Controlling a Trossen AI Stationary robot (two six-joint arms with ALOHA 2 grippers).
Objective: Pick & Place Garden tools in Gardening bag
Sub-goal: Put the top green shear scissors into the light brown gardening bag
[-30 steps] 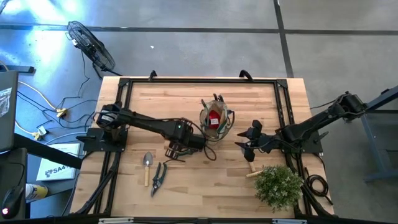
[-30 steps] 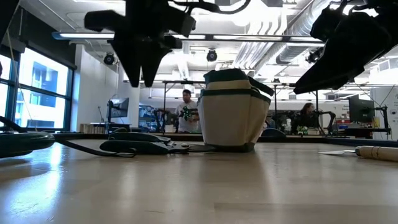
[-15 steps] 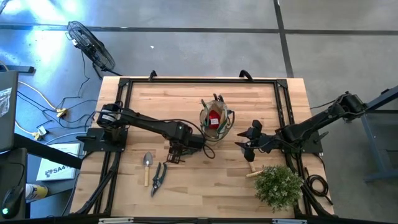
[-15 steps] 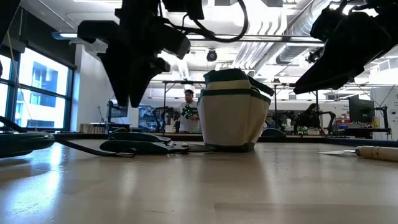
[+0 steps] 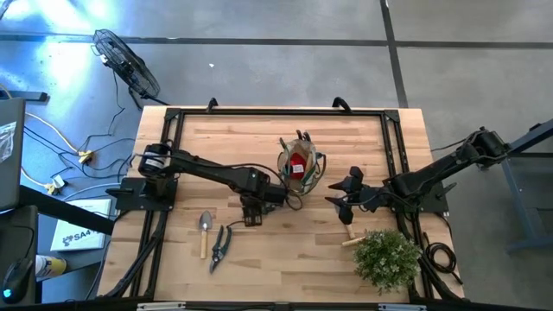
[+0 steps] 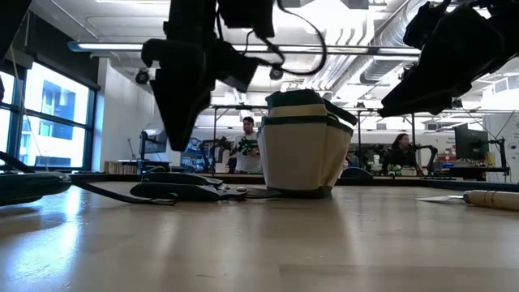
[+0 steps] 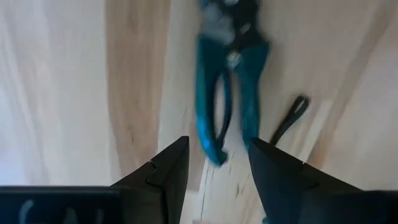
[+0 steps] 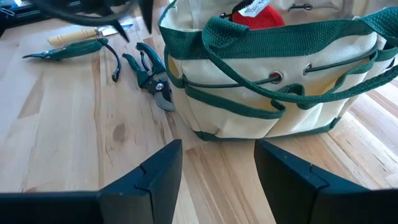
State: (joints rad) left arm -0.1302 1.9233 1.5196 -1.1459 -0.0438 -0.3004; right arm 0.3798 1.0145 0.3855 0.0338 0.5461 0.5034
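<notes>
My left fingers would miss the teal handles now: they are above them and need to lower first, then close.
The olive-tan gardening bag (image 5: 299, 168) with green trim stands upright mid-table, a red glove (image 8: 252, 12) inside it. Teal-handled pruning shears (image 7: 229, 87) lie flat on the wood beside the bag. My left gripper (image 7: 214, 163) hangs open just above them, fingers pointing down; it also shows in the low view (image 6: 182, 122). A trowel (image 5: 205, 230) and dark shears (image 5: 219, 247) lie near the front left. My right gripper (image 8: 217, 171) is open and empty, off the table, to the right of the bag (image 8: 273, 81).
A bushy green plant (image 5: 386, 257) stands at the front right, with a wooden-handled trowel (image 5: 350, 237) lying next to it. A black frame runs round the table's edges (image 5: 276, 112). People show in the room beyond the table.
My left gripper has come down toward the teal shears beside the bag and has turned about its wrist. Its fingers stay open. The right arm has kept still.
</notes>
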